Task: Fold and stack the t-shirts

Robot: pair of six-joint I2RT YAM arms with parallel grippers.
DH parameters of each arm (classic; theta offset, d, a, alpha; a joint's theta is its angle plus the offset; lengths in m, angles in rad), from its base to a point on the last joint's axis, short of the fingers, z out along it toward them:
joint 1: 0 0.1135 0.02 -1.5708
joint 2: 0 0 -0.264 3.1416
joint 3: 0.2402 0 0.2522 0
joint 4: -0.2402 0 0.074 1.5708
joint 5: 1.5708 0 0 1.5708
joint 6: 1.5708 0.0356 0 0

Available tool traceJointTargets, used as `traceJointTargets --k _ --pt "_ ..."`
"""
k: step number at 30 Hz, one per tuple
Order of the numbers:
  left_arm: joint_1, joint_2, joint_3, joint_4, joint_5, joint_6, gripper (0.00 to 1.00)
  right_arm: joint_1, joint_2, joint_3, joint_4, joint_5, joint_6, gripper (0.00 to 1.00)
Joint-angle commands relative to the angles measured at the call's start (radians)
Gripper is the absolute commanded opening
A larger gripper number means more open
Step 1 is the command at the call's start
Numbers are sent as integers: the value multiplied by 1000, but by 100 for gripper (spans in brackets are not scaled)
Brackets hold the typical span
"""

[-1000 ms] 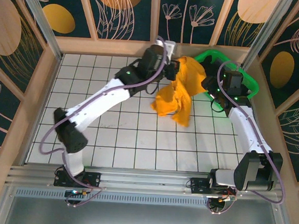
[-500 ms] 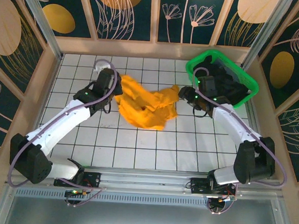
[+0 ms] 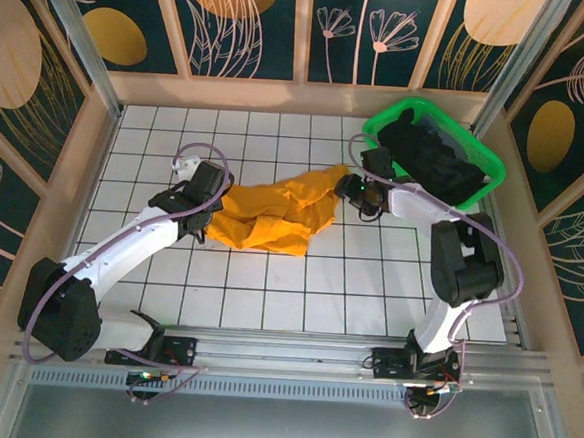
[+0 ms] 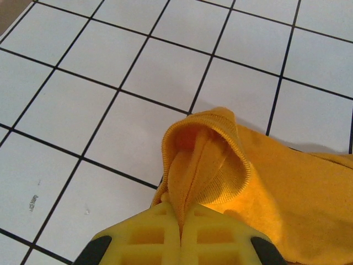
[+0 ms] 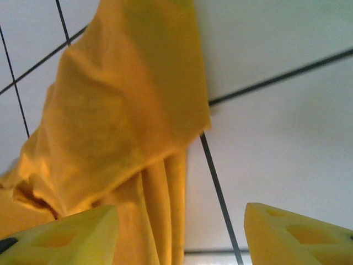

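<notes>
The right gripper grabs the orange-yellow t-shirt's edge near the basket-side tip [image 3: 340,174] [image 5: 175,234] next, opposite the held hem, to spread the t-shirt for folding.
The orange-yellow t-shirt [image 3: 272,216] lies crumpled across the white grid table [image 3: 267,287], stretched from the left gripper to the right one. My left gripper [image 3: 215,214] is shut on a ribbed hem of that shirt [image 4: 220,160], pinched at the fingertips [image 4: 181,212]. My right gripper [image 3: 343,183] stands open at the shirt's right tip. A fold of the cloth [image 5: 121,110] lies between its yellow fingers [image 5: 66,234], nearer the left one, with nothing clamped; the gripper's mid-gap [image 5: 182,237] is over the cloth's edge. Black t-shirts [image 3: 434,161] are heaped in the green basket [image 3: 387,116].
The green mesh basket sits at the back right corner, just behind the right gripper. Wooden walls [image 3: 74,184] border the table on the left, back and right. Bare grid squares [image 3: 297,290] spread in front of the shirt toward the arm bases.
The left gripper has carried the orange shirt leftward and down onto the table. The right gripper has left the basket and come to the shirt's right tip.
</notes>
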Motion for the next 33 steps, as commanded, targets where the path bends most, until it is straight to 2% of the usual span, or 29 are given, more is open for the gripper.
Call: traceJointTargets --k 1,13,20,23,28,33 --pt "1 -4 8 19 -26 10 0 -7 58 66 64 -4 45 63" --pt "1 -22 39 25 -21 15 0 -33 213 194 50 -60 145 66" --pt "1 -5 70 34 -20 27 0 -55 245 166 21 -49 179 59" --pt "0 -2 79 40 -23 32 0 -66 260 164 54 -68 182 45" --pt "0 6 103 43 -31 41 0 -72 273 213 52 -45 160 1" --pt "2 9 153 48 -46 53 0 -71 191 267 32 23 124 0"
